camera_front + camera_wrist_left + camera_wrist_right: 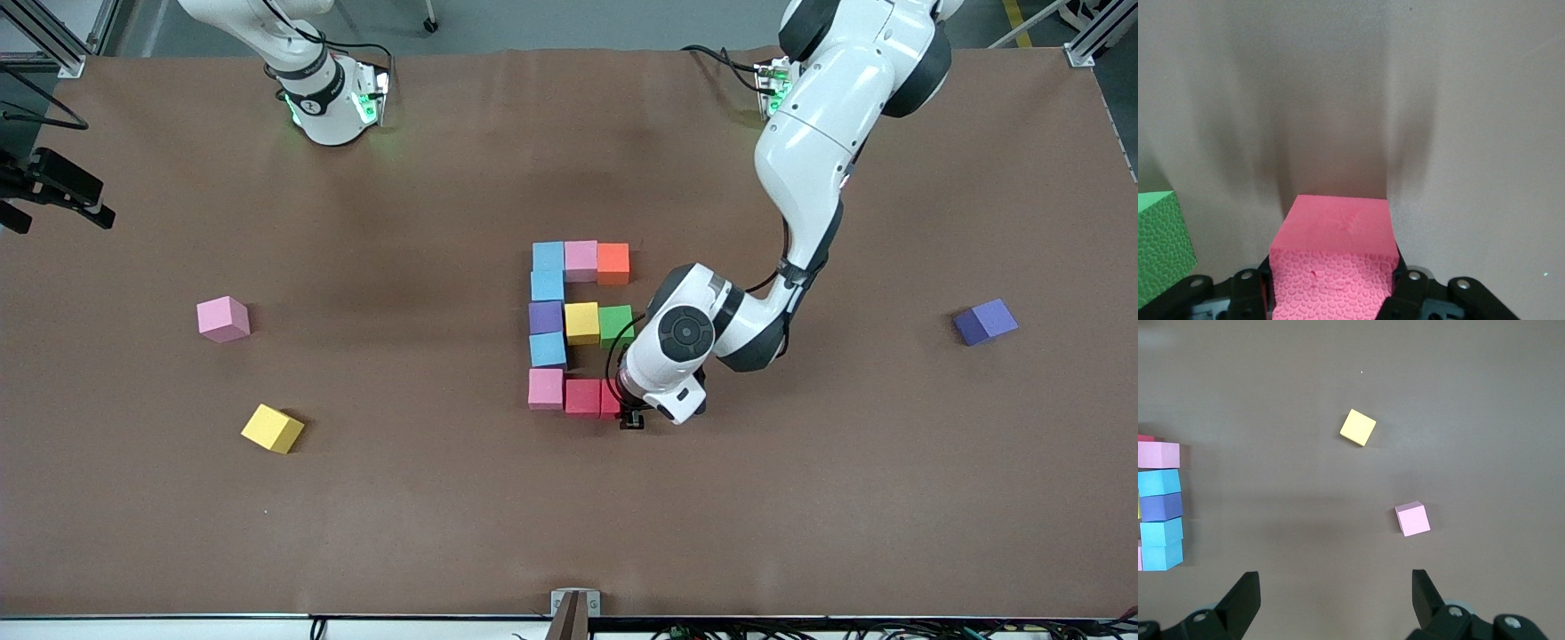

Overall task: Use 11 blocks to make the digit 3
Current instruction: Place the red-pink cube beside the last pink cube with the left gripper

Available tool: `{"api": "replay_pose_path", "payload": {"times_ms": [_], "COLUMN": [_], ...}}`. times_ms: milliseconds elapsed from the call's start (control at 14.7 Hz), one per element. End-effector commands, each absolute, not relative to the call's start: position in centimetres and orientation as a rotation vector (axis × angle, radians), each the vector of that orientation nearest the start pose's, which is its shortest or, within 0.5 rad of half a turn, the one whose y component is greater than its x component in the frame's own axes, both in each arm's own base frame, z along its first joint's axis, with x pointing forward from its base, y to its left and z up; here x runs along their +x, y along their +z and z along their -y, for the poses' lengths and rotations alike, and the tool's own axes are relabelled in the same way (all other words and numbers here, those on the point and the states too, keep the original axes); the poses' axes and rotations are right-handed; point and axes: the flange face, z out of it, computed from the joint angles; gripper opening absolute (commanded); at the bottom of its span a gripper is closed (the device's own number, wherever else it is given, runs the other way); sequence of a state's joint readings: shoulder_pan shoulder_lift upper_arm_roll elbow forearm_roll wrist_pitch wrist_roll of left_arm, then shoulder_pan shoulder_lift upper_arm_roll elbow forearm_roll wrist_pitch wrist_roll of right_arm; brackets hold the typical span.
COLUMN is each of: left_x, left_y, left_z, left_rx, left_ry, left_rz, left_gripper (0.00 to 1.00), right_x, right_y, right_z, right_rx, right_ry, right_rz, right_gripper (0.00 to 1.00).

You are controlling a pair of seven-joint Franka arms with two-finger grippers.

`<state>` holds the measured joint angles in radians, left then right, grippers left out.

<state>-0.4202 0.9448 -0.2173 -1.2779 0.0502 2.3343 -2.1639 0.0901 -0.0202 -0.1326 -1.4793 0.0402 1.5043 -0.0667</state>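
My left gripper should open now, because the red block's lower edge (609,414) (1342,199) stands on the tabletop, next to the other red block.
The digit 3 stands mid-table as a column of light blue (548,256), light blue, purple (545,317), light blue and pink (545,388) blocks. A pink and an orange block (613,263) form the bar farthest from the front camera. Yellow (582,322) and green (615,324) form the middle bar. A red block (582,397) starts the nearest bar. My left gripper (620,407) is shut on a second red block (1335,233), low at the table, right beside that first red one. My right gripper (1335,600) waits open, high over bare table.
Loose blocks lie apart from the figure. A pink one (222,318) and a yellow one (272,428) are toward the right arm's end. A purple one (985,321) is toward the left arm's end. The left arm reaches over the table beside the green block (1158,247).
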Motion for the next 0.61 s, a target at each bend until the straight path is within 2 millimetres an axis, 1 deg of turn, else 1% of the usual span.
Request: {"api": "replay_pose_path", "payload": {"times_ms": [0,272,340,408,476,543], "left_x": [63.04,62.77,62.83,62.9,62.88,63.06], "left_y": [18.49,18.27,18.27,18.27,18.31,18.54], "left_z": [42.95,43.14,43.04,42.94,42.94,42.76], "left_rx": [2.066,2.069,2.062,2.061,2.064,2.064], "left_ry": [-0.187,-0.187,-0.186,-0.186,-0.184,-0.176], "left_rz": [-2.181,-2.185,-2.192,-2.194,-2.191,-2.188], "left_gripper": [0.18,0.19,0.23,0.32,0.47,0.72], "right_x": [53.81,53.81,53.81,53.81,53.81,53.81], "right_y": [67.33,67.33,67.33,67.33,67.33,67.33], "right_z": [1.79,1.79,1.79,1.79,1.79,1.79], "right_rx": [-3.111,-3.111,-3.111,-3.111,-3.111,-3.111], "right_ry": [-0.066,-0.066,-0.066,-0.066,-0.066,-0.066], "right_rz": [0.045,0.045,0.045,0.045,0.045,0.045], "right_gripper": [1.0,1.0,1.0,1.0,1.0,1.0]}}
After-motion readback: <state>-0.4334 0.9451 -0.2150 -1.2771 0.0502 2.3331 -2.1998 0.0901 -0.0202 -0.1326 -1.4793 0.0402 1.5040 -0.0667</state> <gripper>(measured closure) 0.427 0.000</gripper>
